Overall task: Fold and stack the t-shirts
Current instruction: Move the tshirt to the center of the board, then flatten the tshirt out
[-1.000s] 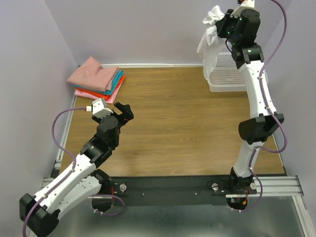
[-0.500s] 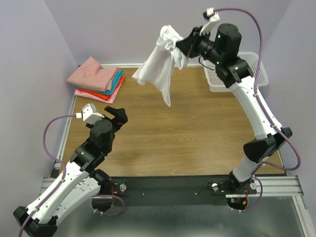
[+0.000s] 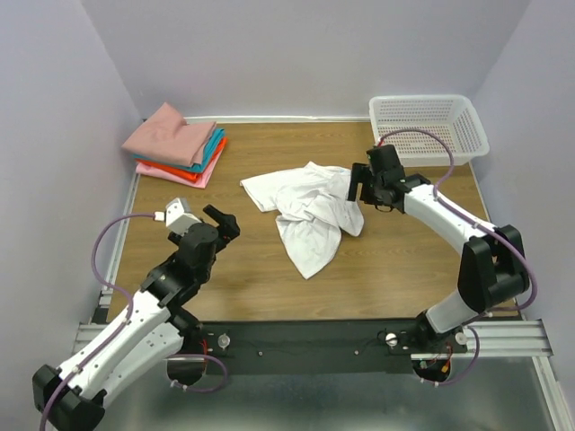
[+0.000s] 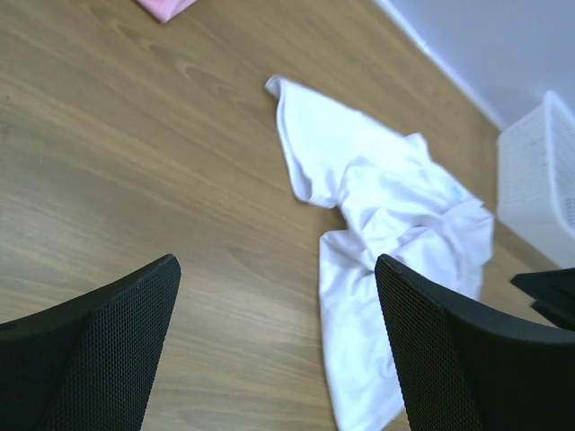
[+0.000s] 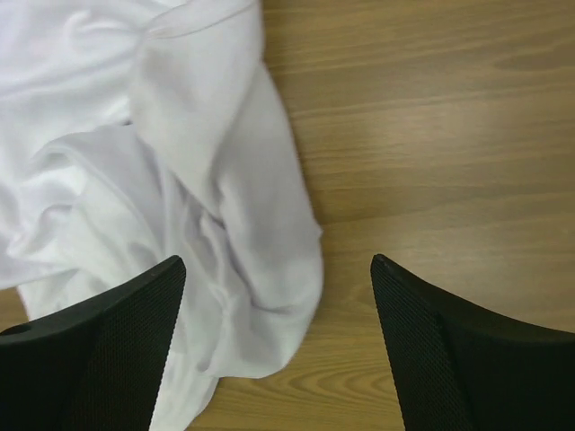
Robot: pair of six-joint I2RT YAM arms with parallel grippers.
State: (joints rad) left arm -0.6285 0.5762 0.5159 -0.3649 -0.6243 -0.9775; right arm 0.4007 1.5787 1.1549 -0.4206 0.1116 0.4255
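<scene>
I should next grab the tip of the pointed near corner [image 3: 307, 276] with my right gripper. Then it can spread the white t-shirt [image 3: 305, 211] flat for folding.
A plain white t-shirt [image 3: 305, 211] lies crumpled in the middle of the wooden table, also seen in the left wrist view [image 4: 386, 215] and the right wrist view [image 5: 180, 180]. My right gripper [image 3: 357, 185] hovers over the shirt's right edge, open, its jaws [image 5: 278, 341] apart with nothing between them. My left gripper [image 3: 225, 221] stands open left of the shirt, with bare wood between its jaws [image 4: 278, 341]. A stack of folded t-shirts [image 3: 175, 144], dusty pink on top over teal, orange-red and light pink, sits at the back left.
A white perforated basket [image 3: 429, 126] stands at the back right corner, and its side shows in the left wrist view [image 4: 539, 171]. Purple walls close the table in at the back and on both sides.
The right arm swung the white t-shirt from above the basket down to the table's middle and opened, letting it drop. The left arm shifted only slightly.
</scene>
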